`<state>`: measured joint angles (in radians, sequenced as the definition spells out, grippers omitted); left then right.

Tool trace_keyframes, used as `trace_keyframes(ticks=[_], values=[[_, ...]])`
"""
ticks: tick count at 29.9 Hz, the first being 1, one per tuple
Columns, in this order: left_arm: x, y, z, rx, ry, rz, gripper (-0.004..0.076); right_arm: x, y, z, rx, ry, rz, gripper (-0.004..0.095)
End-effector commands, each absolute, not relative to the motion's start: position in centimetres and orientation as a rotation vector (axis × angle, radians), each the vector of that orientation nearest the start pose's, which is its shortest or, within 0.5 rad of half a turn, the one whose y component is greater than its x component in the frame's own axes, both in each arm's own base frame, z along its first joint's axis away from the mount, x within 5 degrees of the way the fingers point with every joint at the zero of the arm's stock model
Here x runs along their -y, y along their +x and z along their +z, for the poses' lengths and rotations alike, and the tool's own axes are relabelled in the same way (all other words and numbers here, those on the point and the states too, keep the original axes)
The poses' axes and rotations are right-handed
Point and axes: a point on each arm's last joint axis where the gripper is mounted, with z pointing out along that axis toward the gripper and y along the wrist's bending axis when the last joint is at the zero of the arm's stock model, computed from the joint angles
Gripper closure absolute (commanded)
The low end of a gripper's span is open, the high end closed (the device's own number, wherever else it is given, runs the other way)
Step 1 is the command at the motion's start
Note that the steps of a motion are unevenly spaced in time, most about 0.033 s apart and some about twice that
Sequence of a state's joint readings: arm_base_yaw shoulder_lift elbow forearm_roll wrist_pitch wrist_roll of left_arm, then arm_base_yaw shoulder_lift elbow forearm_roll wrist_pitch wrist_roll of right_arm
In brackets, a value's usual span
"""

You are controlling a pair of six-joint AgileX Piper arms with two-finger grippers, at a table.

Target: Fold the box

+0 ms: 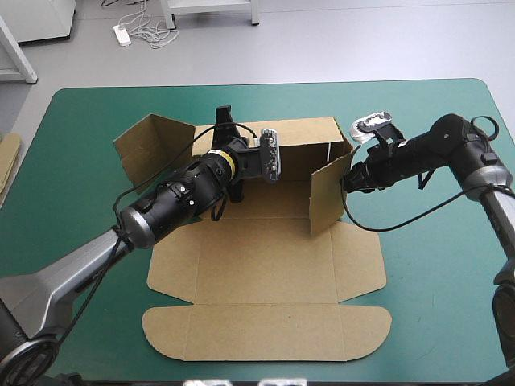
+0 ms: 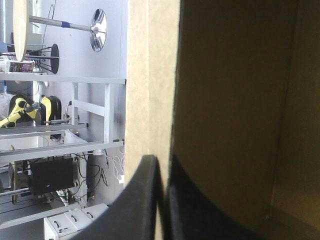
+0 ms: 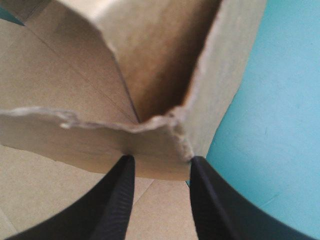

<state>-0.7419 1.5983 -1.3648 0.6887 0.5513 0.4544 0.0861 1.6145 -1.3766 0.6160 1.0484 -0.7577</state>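
I will grab the box's side by its top edge (image 1: 345, 145) next with my right gripper. Then I can fold that side up square against the box's back side (image 1: 294, 132).
The brown box (image 1: 257, 257) lies on the teal-green cover with its base and front lid flat. Its back wall (image 1: 302, 133) and right side wall (image 1: 326, 197) stand raised, and a left flap (image 1: 149, 145) leans outward at the back left. My left gripper (image 1: 225, 129) is at the back wall's left end, shut on the board's edge (image 2: 150, 100), which runs between its fingers (image 2: 142, 200). My right gripper (image 1: 348, 175) is at the right wall's top edge. Its fingers (image 3: 120, 195) stand open, with the wall's torn corner (image 3: 170, 135) just ahead of them.
An edge of more brown board (image 1: 8, 157) shows at the table's left edge. Bare teal-green cover (image 1: 438, 273) lies right of the box and along the front edge.
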Motion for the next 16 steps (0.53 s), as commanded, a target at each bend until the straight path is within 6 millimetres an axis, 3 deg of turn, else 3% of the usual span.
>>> trace_keyframes(ticks=[1,3,5,10,16], values=[[22.6,28.4,35.7,-1.512,1.508,0.494,0.0733,-7.9,32.5,34.3,-2.287,-0.837,0.6,0.0413],[22.6,28.4,35.7,-1.512,1.508,0.494,0.0733,-8.0,32.7,34.3,-2.271,-0.832,0.599,0.0314],[22.6,28.5,35.7,-1.511,1.509,0.495,0.0733,-8.0,32.8,34.3,-2.257,-0.829,0.594,0.0282],[22.6,28.5,35.7,-1.511,1.509,0.495,0.0733,-8.0,32.9,33.9,-2.265,-0.827,0.603,0.0294],[22.6,28.5,35.7,-1.511,1.509,0.495,0.0733,-8.1,32.2,30.5,-2.298,-0.778,0.658,0.032]])
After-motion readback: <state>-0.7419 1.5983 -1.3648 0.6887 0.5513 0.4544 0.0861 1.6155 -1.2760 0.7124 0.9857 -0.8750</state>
